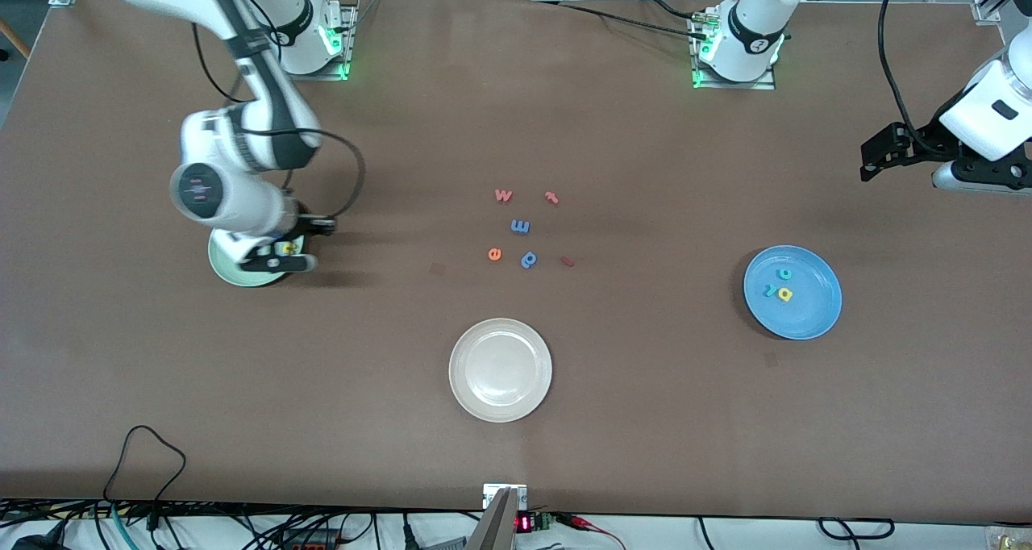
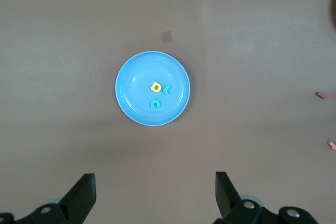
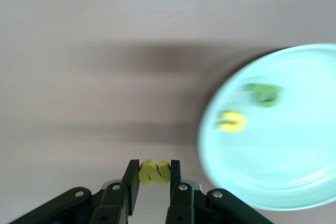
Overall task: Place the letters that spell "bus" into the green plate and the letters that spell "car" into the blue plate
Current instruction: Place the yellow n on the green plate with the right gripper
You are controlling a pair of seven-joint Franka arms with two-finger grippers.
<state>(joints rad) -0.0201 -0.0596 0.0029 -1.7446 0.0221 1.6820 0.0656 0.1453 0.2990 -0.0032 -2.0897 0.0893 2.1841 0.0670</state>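
The yellow "s" moves in my right gripper, before release: it hangs outside the green plate's rim, so opening now would miss. I should move it about 9 cm across, over the green plate, and lower it about 2 cm first, then let go.
My right gripper is shut on a yellow "s", pinched between both fingers, just outside the rim of the pale green plate at the right arm's end of the table. In that plate lie a green "b" and a yellow "u". The blue plate at the left arm's end holds a yellow "a", a teal "r" and a teal "c". My left gripper waits open and empty, high above the table near the blue plate.
A white plate sits mid-table, nearer the front camera. Farther from the front camera than it, several loose letters lie together: an orange "w", a red hook, a blue "m", an orange "e", a blue "p".
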